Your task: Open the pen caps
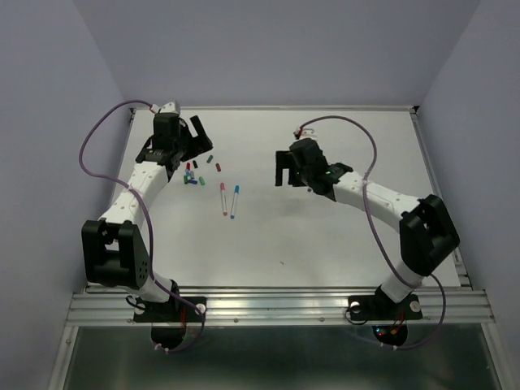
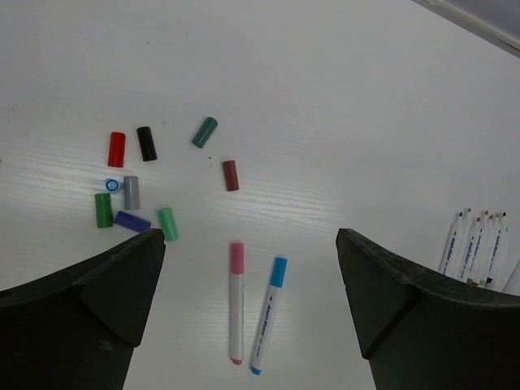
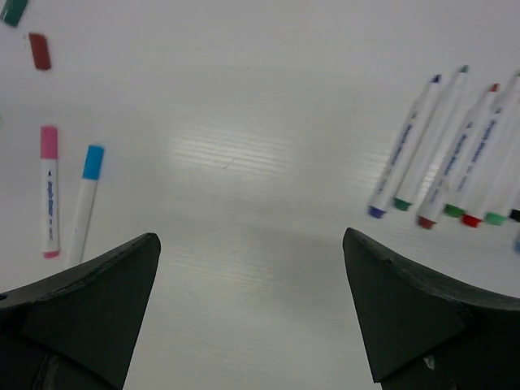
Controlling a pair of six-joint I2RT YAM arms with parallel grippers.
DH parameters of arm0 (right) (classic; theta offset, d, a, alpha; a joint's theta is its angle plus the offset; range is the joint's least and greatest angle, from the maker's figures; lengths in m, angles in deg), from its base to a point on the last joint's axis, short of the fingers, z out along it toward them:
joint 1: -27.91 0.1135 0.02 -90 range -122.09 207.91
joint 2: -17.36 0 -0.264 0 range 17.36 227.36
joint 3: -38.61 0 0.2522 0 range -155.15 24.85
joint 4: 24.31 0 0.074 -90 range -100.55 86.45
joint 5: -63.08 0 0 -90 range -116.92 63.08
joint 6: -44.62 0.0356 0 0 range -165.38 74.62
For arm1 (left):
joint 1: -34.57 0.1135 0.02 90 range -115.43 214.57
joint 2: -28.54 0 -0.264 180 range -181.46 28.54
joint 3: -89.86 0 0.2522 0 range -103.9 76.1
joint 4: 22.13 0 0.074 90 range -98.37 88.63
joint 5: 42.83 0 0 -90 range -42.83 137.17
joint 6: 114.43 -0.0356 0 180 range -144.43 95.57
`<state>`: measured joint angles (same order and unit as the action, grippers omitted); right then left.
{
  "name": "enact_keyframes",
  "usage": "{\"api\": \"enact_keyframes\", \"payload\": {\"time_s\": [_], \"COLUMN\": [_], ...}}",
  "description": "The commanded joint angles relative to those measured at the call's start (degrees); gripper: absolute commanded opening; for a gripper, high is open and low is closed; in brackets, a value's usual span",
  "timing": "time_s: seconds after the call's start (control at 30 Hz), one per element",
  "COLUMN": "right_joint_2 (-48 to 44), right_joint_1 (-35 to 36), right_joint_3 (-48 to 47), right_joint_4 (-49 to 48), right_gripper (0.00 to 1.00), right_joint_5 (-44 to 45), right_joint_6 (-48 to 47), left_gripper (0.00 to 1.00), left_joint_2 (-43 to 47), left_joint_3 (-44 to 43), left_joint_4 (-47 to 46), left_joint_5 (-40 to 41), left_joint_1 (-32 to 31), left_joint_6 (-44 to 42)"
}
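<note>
My right gripper picks up the blue-capped pen by its white body (image 1: 234, 205) (image 3: 80, 221) next, leaving the blue cap for my left gripper to open.
Several loose pen caps lie in a cluster (image 1: 195, 172): red (image 2: 116, 149), black (image 2: 146, 143), teal (image 2: 205, 132), brown (image 2: 231, 175), grey (image 2: 131, 192), green (image 2: 103, 210), purple (image 2: 132, 221) and light green (image 2: 167, 223). Two capped pens lie side by side, one pink-capped (image 2: 236, 301) (image 3: 49, 195), one blue-capped (image 2: 268, 313) (image 3: 84, 207). Several uncapped pens (image 3: 439, 154) (image 2: 475, 248) lie in a row to the right. My left gripper (image 2: 250, 237) (image 1: 193, 134) hangs open above the two capped pens. My right gripper (image 3: 249, 236) (image 1: 286, 175) is open over bare table between the capped and uncapped pens.
The white table (image 1: 325, 236) has a raised rim along its back and right edges (image 1: 439, 195). A small blue ring-shaped cap (image 2: 112, 185) stands on end beside the grey cap.
</note>
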<state>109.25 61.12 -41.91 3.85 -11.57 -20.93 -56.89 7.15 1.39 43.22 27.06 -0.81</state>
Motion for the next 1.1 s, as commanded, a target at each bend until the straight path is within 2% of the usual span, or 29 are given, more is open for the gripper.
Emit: {"api": "enact_keyframes", "payload": {"time_s": [0.0,0.2,0.47,0.83,1.07], "right_joint_2": [7.5,22.3,34.6,38.8,36.7], "right_joint_1": [7.5,14.0,18.0,20.3,21.5], "right_joint_3": [-8.4,-21.7,-37.9,-38.5,-31.7], "right_joint_4": [2.7,8.1,13.6,15.3,15.7], "right_gripper": [1.00,1.00,1.00,1.00,0.98], "right_joint_5": [3.4,8.1,10.1,10.2,10.3], "right_joint_6": [2.5,3.8,3.8,5.7,7.5], "left_gripper": [0.99,0.99,0.99,0.99,0.99], "left_joint_2": [2.4,4.0,5.1,5.6,5.4], "left_joint_3": [1.0,3.0,4.8,5.8,6.1], "left_joint_4": [-0.4,-1.0,-1.6,-2.2,-2.6], "left_joint_5": [1.3,1.0,0.3,-0.2,-0.2], "left_joint_1": [0.1,0.2,1.1,2.9,4.1], "left_joint_6": [0.0,-0.6,-1.0,-1.0,-0.6]}}
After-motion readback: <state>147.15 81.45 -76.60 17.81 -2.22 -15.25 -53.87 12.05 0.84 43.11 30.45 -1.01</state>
